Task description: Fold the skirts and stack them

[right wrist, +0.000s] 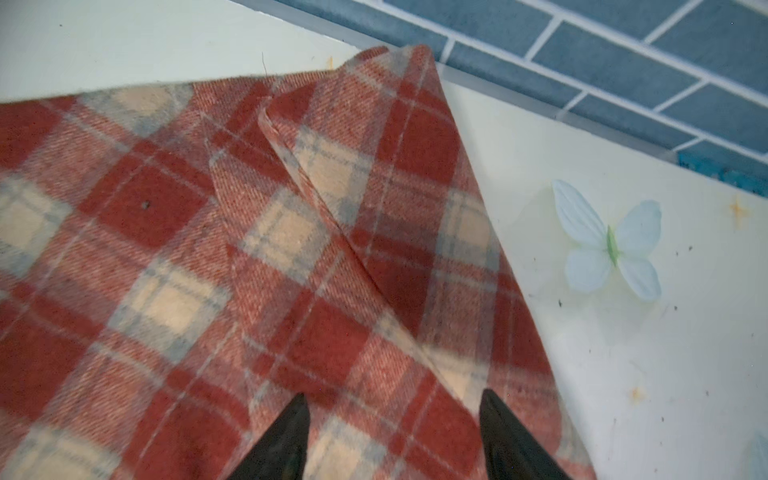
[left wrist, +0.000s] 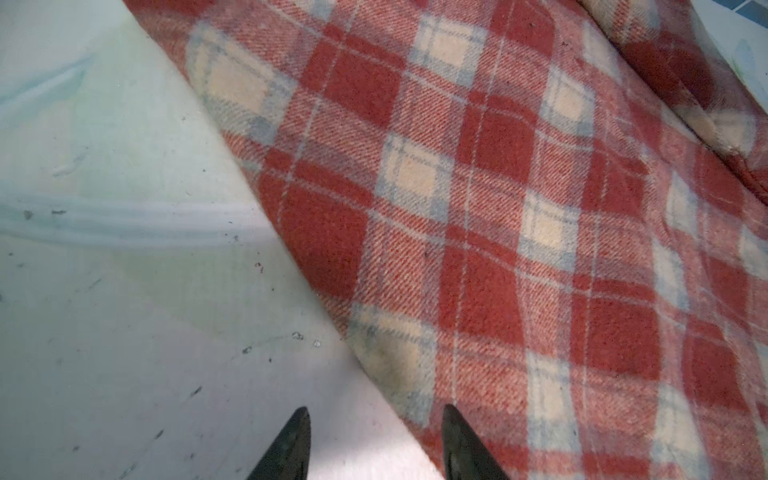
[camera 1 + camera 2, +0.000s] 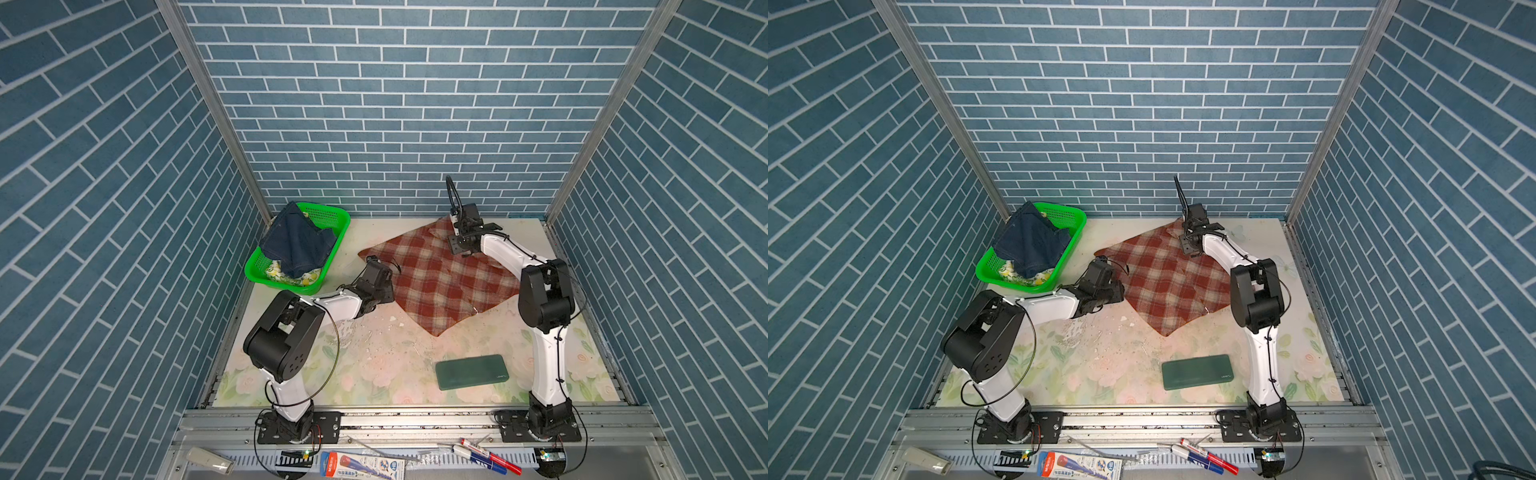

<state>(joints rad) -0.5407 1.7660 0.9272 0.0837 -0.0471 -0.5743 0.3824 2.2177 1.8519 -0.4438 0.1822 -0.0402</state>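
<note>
Next, my right gripper grabs the plaid skirt by its folded back corner [image 3: 442, 228] [image 1: 408, 188] to fold that side of the skirt across the rest.
The rust-red and cream plaid skirt [image 3: 440, 278] [image 3: 1167, 282] lies spread on the table, with one corner folded over at the back. My left gripper [image 2: 376, 415] [image 3: 378, 268] is open at the skirt's left edge, one tip over bare table and the other over the cloth [image 2: 478, 208]. My right gripper [image 1: 395, 399] [image 3: 467, 228] is open just above the folded back corner [image 1: 353, 187], both tips over plaid. The dark blue denim skirt [image 3: 297, 243] [image 3: 1032, 245] is heaped in the basket. Under it shows the lemon-print skirt [image 3: 291, 277] [image 3: 1019, 274].
The green mesh basket [image 3: 334, 216] [image 3: 1071, 214] stands at the back left. A flat dark green slab [image 3: 471, 371] [image 3: 1197, 371] lies near the front, right of the middle. The brick wall [image 1: 623, 62] runs close behind the skirt's back corner. Markers [image 3: 490, 457] lie on the front rail.
</note>
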